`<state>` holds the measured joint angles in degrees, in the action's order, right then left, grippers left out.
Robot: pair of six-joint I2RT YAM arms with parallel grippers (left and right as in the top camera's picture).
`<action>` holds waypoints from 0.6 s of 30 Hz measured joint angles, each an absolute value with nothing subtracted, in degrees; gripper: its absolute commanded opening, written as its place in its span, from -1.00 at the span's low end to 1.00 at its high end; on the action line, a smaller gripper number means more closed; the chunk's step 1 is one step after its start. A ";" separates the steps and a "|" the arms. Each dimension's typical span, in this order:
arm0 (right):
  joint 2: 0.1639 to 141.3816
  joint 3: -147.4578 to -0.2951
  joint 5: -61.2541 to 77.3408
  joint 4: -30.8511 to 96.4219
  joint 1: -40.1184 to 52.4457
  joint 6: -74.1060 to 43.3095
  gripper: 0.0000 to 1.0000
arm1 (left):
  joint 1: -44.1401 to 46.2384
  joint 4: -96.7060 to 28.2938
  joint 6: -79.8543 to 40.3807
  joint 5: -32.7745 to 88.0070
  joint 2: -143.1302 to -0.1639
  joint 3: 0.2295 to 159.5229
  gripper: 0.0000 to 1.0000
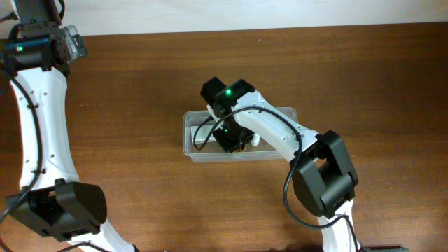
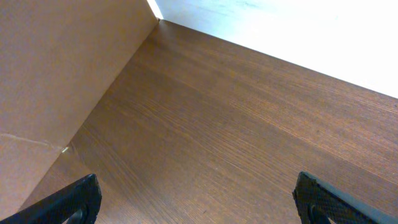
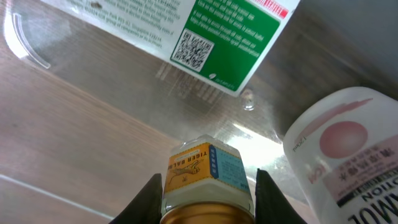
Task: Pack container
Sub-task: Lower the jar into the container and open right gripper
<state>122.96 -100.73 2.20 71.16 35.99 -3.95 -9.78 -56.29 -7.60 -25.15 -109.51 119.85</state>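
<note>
The base of the Tiger Balm jar is down at the bottom of the tub beside the white bottle, so the robot's right gripper needs to let go of the jar.
The container (image 1: 283, 116) is a clear plastic tub at mid-table; its floor fills the right wrist view (image 3: 93, 118). My right gripper (image 1: 231, 140) reaches down into it and is shut on a small Tiger Balm jar (image 3: 208, 177) with a gold lid, one finger on each side. A white and green box (image 3: 205, 31) lies in the tub beyond the jar. A white bottle with a pink label (image 3: 339, 155) lies to its right. My left gripper (image 1: 70, 43) is open and empty at the table's far left corner, over bare wood (image 2: 196, 193).
A brown cardboard wall (image 2: 56, 81) stands along the table's left side by my left gripper. The table's back edge (image 1: 280, 26) meets a white surface. My right arm (image 1: 318, 164) stretches from the front right to the tub.
</note>
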 measured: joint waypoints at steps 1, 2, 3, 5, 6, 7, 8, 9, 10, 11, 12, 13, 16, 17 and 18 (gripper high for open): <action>122.96 -100.66 2.20 70.74 35.99 -3.86 -0.55 | -9.78 -56.29 -7.60 -25.15 -109.51 119.85 0.99; 122.96 -100.62 2.22 70.35 35.99 -3.84 -0.49 | -9.78 -56.29 -7.60 -25.12 -109.51 119.85 0.99; 122.96 -100.60 2.20 69.97 35.99 -3.81 -0.40 | -9.78 -56.29 -7.60 -25.12 -109.51 119.85 0.99; 122.96 -100.57 2.11 69.67 35.99 -3.79 -0.25 | -9.78 -56.29 -7.60 -25.12 -109.51 119.85 0.99; 122.96 -100.57 1.96 69.56 35.99 -3.55 -0.21 | -9.78 -56.29 -7.60 -25.12 -109.51 119.85 0.99; 122.96 -100.57 1.76 69.52 35.99 -3.51 -0.16 | -9.78 -56.29 -7.60 -25.12 -109.51 119.85 0.99; 122.96 -100.57 1.54 69.54 35.99 -3.51 -0.14 | -9.78 -56.29 -7.60 -25.15 -109.51 119.85 0.99; 122.96 -100.57 1.41 69.58 35.99 -3.44 -0.10 | -9.78 -56.29 -7.60 -25.12 -109.51 119.85 0.99; 122.96 -100.57 1.43 69.56 35.99 -3.55 -0.07 | -9.78 -56.29 -7.60 -25.12 -109.51 119.85 0.99; 122.96 -100.57 1.32 69.54 35.94 -3.27 -0.05 | -9.78 -56.29 -7.60 -25.15 -109.51 119.85 0.99; 122.96 -100.57 1.34 69.69 35.81 -3.22 0.00 | -9.78 -56.27 -7.60 -25.15 -109.51 119.85 0.99; 122.96 -100.57 1.30 69.82 35.70 -3.16 0.02 | -9.78 -56.29 -7.60 -25.15 -109.51 119.85 0.99; 122.96 -100.57 1.10 70.24 35.00 -3.20 0.07 | -9.78 -56.29 -7.60 -25.12 -109.51 119.85 0.99; 122.96 -100.57 1.10 70.43 34.74 -3.18 0.08 | -9.78 -56.29 -7.60 -25.12 -109.51 119.85 0.99; 122.96 -100.57 1.10 70.59 34.41 -3.20 0.10 | -9.78 -56.29 -7.60 -25.12 -109.51 119.85 0.99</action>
<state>122.96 -100.57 1.10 70.59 34.41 -3.20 -9.78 -56.29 -7.60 -25.12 -109.51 119.85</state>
